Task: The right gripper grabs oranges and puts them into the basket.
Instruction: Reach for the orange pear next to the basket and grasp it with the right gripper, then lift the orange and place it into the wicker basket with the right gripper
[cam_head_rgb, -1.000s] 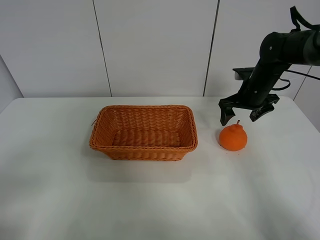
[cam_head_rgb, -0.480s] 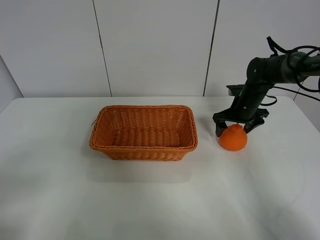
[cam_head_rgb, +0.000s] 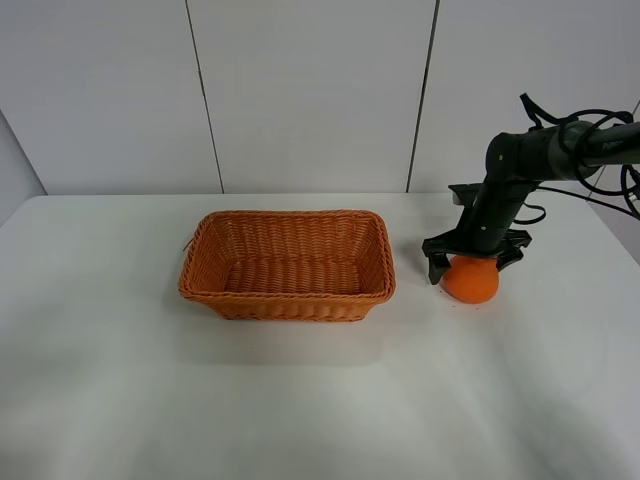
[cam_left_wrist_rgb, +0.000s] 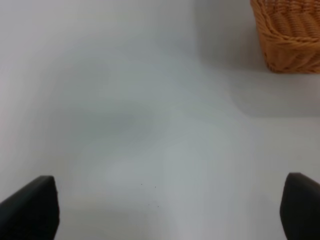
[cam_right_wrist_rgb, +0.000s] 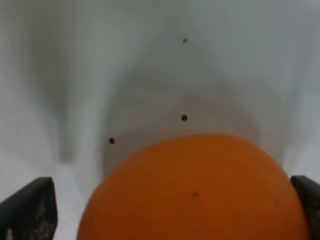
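Note:
My right gripper should grab the orange (cam_head_rgb: 470, 282) by its round sides next, to put it into the wicker basket.
The orange (cam_head_rgb: 470, 282) lies on the white table (cam_head_rgb: 300, 400), just to the right of the wicker basket (cam_head_rgb: 290, 304). My right gripper (cam_head_rgb: 470, 263) is lowered over the orange from above, open, with one finger on each side of the fruit. In the right wrist view the orange (cam_right_wrist_rgb: 200, 190) fills the space between the two fingertips (cam_right_wrist_rgb: 30, 210); whether they touch it cannot be told. The basket holds nothing. My left gripper (cam_left_wrist_rgb: 165, 212) is open and holds nothing, high over bare table, with a corner of the basket (cam_left_wrist_rgb: 287, 35) in its view.
A white panelled wall (cam_head_rgb: 300, 90) stands behind the table. The right arm's cables (cam_head_rgb: 600, 120) loop at the far right edge. The left arm is outside the exterior high view.
My right gripper has come down from above the orange and now straddles it, with the stem hidden under the claw. The orange has been nudged slightly to the right, and the basket has not moved.

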